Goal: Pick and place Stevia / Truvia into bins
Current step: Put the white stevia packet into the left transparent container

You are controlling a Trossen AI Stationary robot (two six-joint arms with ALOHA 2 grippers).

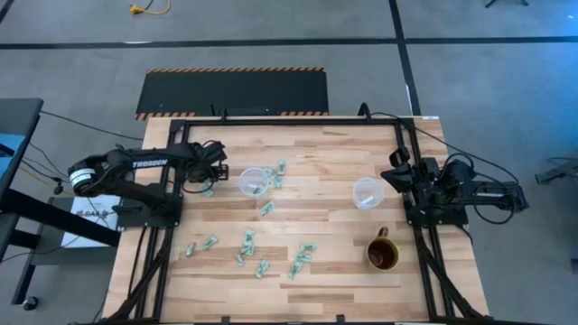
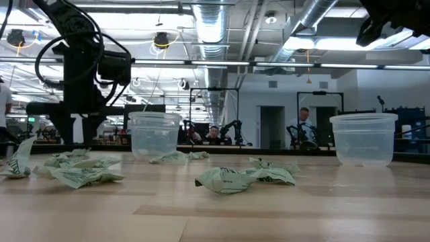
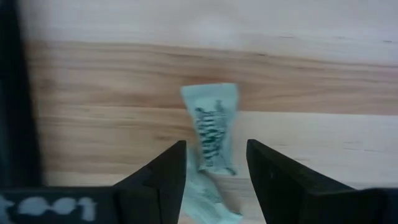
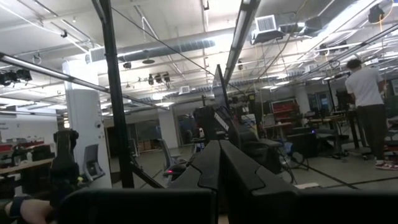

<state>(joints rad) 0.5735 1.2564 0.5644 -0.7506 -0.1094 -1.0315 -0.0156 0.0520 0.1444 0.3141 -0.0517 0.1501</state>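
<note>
My left gripper grabs the Stevia sachet's printed middle [image 3: 211, 130] next, to drop it into a bin.
A green and white Stevia sachet [image 3: 214, 127] lies flat on the wooden table [image 1: 325, 153]. My left gripper [image 3: 216, 158] stands open above it and points straight down, one finger on either side, touching nothing. In the high view this gripper [image 1: 209, 177] is near the table's left edge, left of one clear bin [image 1: 255, 181]. The other bin [image 1: 368, 192] stands toward the right. More sachets [image 1: 262, 248] lie scattered across the table's near half. My right gripper [image 4: 219, 163] is shut and raised at the table's right edge [image 1: 396, 176], pointing slightly upward into the room.
A brown mug [image 1: 382, 255] stands near the front right. A few sachets [image 1: 278, 171] lie right beside the left bin. Dark frame rails [image 1: 172, 217] run along the table's left and right sides. Bare wood lies between the two bins.
</note>
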